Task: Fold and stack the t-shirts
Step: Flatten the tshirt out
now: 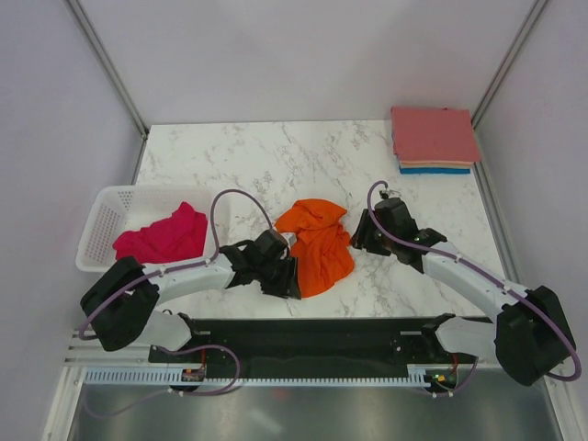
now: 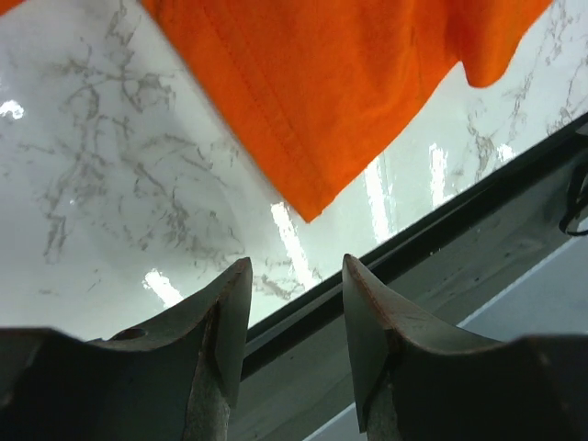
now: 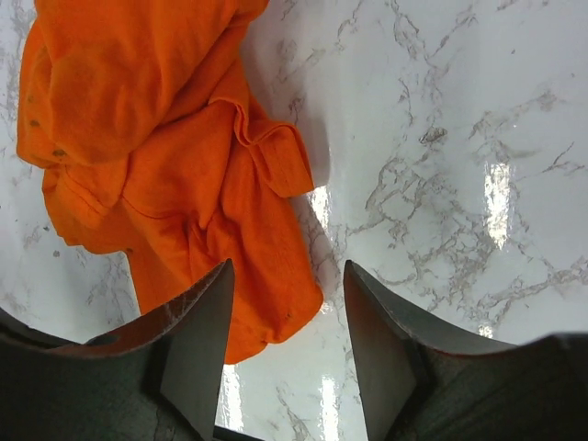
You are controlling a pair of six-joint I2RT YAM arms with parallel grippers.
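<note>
My left gripper grips the orange t-shirt (image 1: 317,243) by its pointed near corner next, to lift and spread it for folding.
A bright orange t-shirt (image 1: 317,243) lies crumpled in the middle of the marble table. My left gripper (image 1: 283,274) is at its near left edge. In the left wrist view the gripper (image 2: 294,276) is open and empty, the orange t-shirt (image 2: 340,83) just beyond its tips. My right gripper (image 1: 360,237) is at the shirt's right side. In the right wrist view it (image 3: 287,280) is open above the table, with a lobe of the orange t-shirt (image 3: 175,175) beside its left finger, not gripped. A magenta-pink t-shirt (image 1: 161,236) lies in a basket. Folded t-shirts (image 1: 434,138) are stacked at the back right.
The white mesh basket (image 1: 101,197) stands at the table's left edge. The table's near edge with a dark rail (image 2: 478,197) runs just past my left gripper. Side walls with metal posts close in the table.
</note>
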